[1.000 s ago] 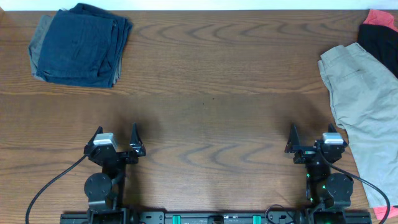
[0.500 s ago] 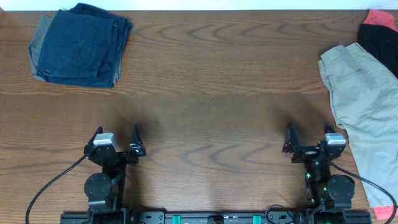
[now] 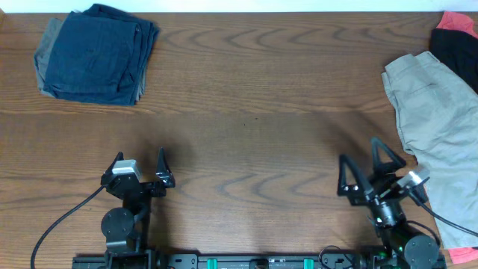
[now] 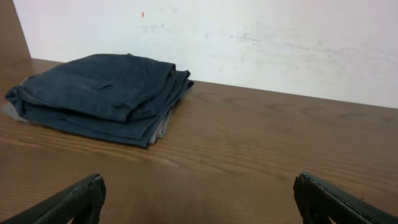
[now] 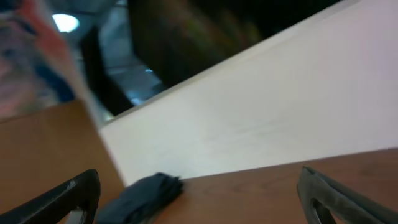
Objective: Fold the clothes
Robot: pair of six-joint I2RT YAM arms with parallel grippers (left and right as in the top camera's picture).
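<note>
Next, my right gripper grabs the shorts by the corner at their far end (image 3: 392, 71) to drag the khaki-beige shorts (image 3: 437, 119) open for folding.
The khaki-beige shorts (image 3: 437, 119) lie crumpled at the table's right edge, seen only in the overhead view. My right gripper (image 3: 361, 166) is open and empty, raised and tilted, just left of the shorts' lower part. Its wrist view is blurred and shows open fingers (image 5: 199, 196) with nothing between them. My left gripper (image 3: 139, 161) is open and empty at the front left, far from the shorts; its open fingers (image 4: 199, 199) show only bare wood between them.
A folded stack of dark navy garments (image 3: 95, 54) sits at the back left, also in the left wrist view (image 4: 99, 96) and the right wrist view (image 5: 146, 193). A black and coral garment (image 3: 455, 41) lies at the back right corner. A white wall (image 4: 249, 43) stands behind the table.
My right arm has lifted and tilted, swinging its gripper up and turning to the left. The left arm and the clothes have not moved.
</note>
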